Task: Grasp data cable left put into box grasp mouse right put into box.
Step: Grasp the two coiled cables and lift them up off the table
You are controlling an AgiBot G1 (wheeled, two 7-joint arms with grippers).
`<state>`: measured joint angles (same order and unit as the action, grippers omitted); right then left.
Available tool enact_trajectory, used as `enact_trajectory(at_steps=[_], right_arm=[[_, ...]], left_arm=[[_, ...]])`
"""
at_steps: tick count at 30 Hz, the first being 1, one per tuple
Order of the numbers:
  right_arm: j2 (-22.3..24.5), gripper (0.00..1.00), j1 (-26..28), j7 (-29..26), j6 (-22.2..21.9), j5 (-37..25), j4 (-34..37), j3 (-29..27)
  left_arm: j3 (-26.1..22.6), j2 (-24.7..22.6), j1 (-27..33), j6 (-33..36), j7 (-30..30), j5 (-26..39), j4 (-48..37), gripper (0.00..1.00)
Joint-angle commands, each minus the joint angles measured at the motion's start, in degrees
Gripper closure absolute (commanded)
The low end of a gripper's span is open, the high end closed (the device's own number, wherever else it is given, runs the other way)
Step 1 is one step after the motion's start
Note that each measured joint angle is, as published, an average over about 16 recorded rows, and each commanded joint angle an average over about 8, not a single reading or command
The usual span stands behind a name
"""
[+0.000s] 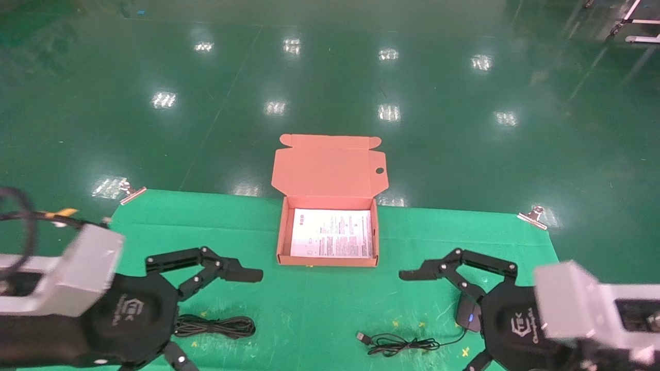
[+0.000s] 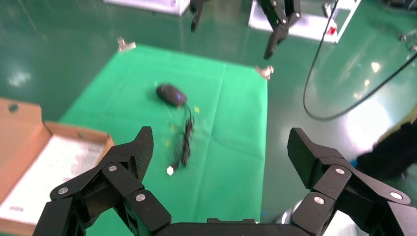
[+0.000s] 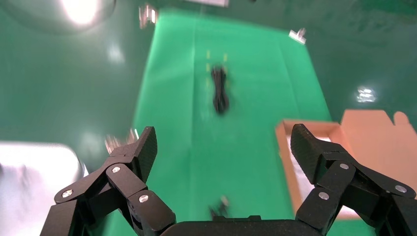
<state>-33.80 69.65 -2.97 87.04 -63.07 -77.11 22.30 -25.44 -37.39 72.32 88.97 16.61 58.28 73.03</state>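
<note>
My left gripper grabs the cable (image 1: 216, 326) by its narrow gathered middle (image 1: 211, 324) next, since the data cable's loops fan out wide toward its ends.
The salmon-orange box (image 1: 281, 234) stands open at the far middle of the green mat, lid folded back, with a white printed sheet inside. The data cable (image 1: 216, 326), a black oval coil, lies at the near left. My left gripper (image 1: 220, 319) hovers over it, open and empty. The black mouse (image 1: 468, 314) with a blue spot lies at the near right, partly hidden under my open, empty right gripper (image 1: 438, 322). Its cord (image 1: 397, 343) and USB plug trail left. The left wrist view shows the mouse (image 2: 171, 94). The right wrist view shows the data cable (image 3: 220, 91).
The green mat (image 1: 319, 309) is held by metal clips at its far corners (image 1: 131, 191) (image 1: 533, 215). Glossy green floor lies beyond. The box's wall also shows in the left wrist view (image 2: 74, 132) and the right wrist view (image 3: 286, 162).
</note>
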Motion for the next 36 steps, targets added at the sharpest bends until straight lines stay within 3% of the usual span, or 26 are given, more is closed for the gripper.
enact_trajectory(at_steps=[1, 19, 29, 36], right_arm=[[-0.21, 0.00, 0.97, 0.96, 0.26, -2.29, -0.16, 0.81], [-5.30, 0.00, 9.06, 10.91, -0.27, -25.78, -0.65, 11.46], [-8.68, 0.00, 8.07, 13.30, -4.27, -37.01, -0.51, 16.34], [-11.43, 0.00, 6.19, 11.49, -8.48, -43.41, -0.10, 18.32]], left_arm=[[-1.12, -0.45, 1.18, 0.18, 1.01, 1.73, -0.41, 0.00], [-14.01, -6.22, 11.63, -0.21, 3.99, 26.81, 2.35, 0.00], [-22.82, -11.74, 13.20, -3.43, 6.54, 46.57, 4.24, 0.00], [-25.76, -14.36, 10.74, -7.58, 10.02, 55.10, 3.80, 0.00]])
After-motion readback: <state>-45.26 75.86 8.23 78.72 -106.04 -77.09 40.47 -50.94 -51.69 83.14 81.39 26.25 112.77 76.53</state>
